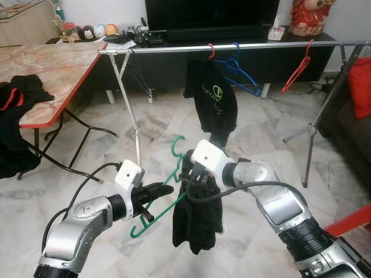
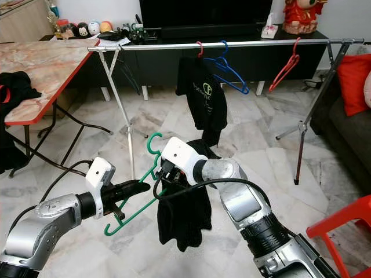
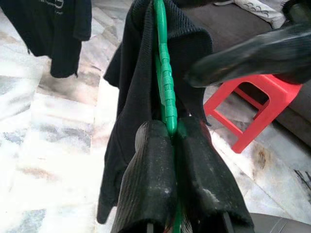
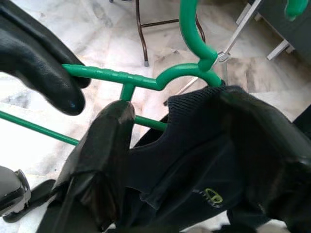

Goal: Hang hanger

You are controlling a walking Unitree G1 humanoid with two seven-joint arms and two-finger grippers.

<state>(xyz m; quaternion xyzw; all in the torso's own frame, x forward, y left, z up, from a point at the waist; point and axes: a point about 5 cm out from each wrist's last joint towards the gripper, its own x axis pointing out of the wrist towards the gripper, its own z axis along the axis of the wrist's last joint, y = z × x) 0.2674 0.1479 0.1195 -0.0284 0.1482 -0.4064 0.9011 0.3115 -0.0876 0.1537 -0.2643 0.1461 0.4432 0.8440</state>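
Note:
My right gripper grabs the garment (image 1: 197, 223) by its ribbed collar (image 1: 188, 160) next, since the collar stands up at the hanger while the black cloth below hangs slack.
A green hanger (image 3: 165, 82) is held at chest height, well short of the metal clothes rail (image 1: 261, 47). My left gripper (image 1: 165, 190) is shut on one of its arms, the two fingers (image 3: 150, 160) pressed together around the green bar. A black garment (image 1: 197, 223) hangs from the hanger's other shoulder. My right gripper (image 1: 191, 176) is at the garment's collar just below the hook (image 4: 194, 29). Its fingers (image 4: 97, 160) stand wide apart, with the collar draped between them and over one of them.
The rail carries a black T-shirt (image 1: 211, 95) on a red hanger, a blue hanger (image 1: 240, 75) and a red hanger (image 1: 297, 69). The rack's leg (image 1: 130, 110) stands ahead on the left. A marble-topped table (image 1: 52, 69) with dark clothes stands left, a red stool (image 1: 353, 223) right.

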